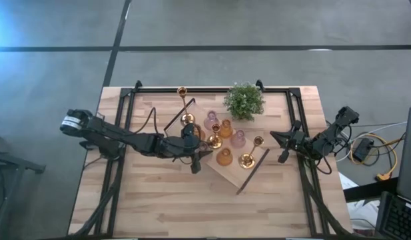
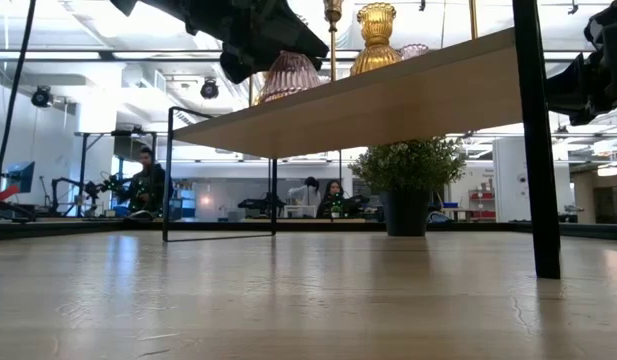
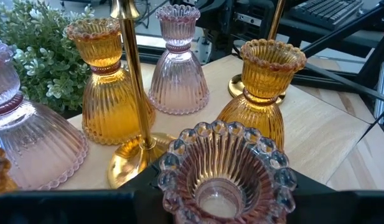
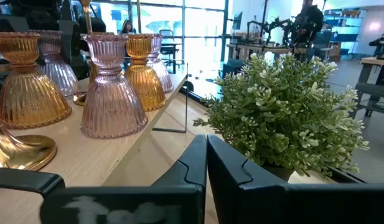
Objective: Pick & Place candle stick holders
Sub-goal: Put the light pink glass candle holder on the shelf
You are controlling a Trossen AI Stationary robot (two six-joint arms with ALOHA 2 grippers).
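Note:
The pink holder (image 3: 226, 177) stands low over the wooden shelf (image 3: 322, 134) beside the gold holder. My left gripper should open now.
Several candle stick holders stand on the long wooden tray (image 1: 212, 170): pale pink glass bells (image 1: 238, 139), amber glass bells (image 1: 224, 157) and gold brass ones (image 1: 246, 160). My left gripper (image 1: 195, 152) is at the tray's left side, shut on a pale pink glass holder (image 3: 226, 168) whose scalloped cup faces the wrist camera. It also shows in the low view (image 2: 288, 75) under the gripper, at the tray's edge. My right gripper (image 4: 206, 158) is shut and empty, right of the tray near the potted plant (image 4: 285, 106). My left gripper has the pink glass holder between its two fingers (image 3: 126, 186), which flank its body below the scalloped cup rim (image 3: 173, 155). The holder itself hides the place of contact. In the low view the holder tilts a little, and I cannot tell whether its base touches the tray.
The tray stands raised on black wire handles (image 2: 218, 170) above the table. The green potted plant (image 1: 244, 100) stands behind the tray. A tall-stemmed gold holder (image 3: 132, 81) stands close behind and to the right of the held one. Bare tabletop (image 1: 192, 207) lies toward the near edge.

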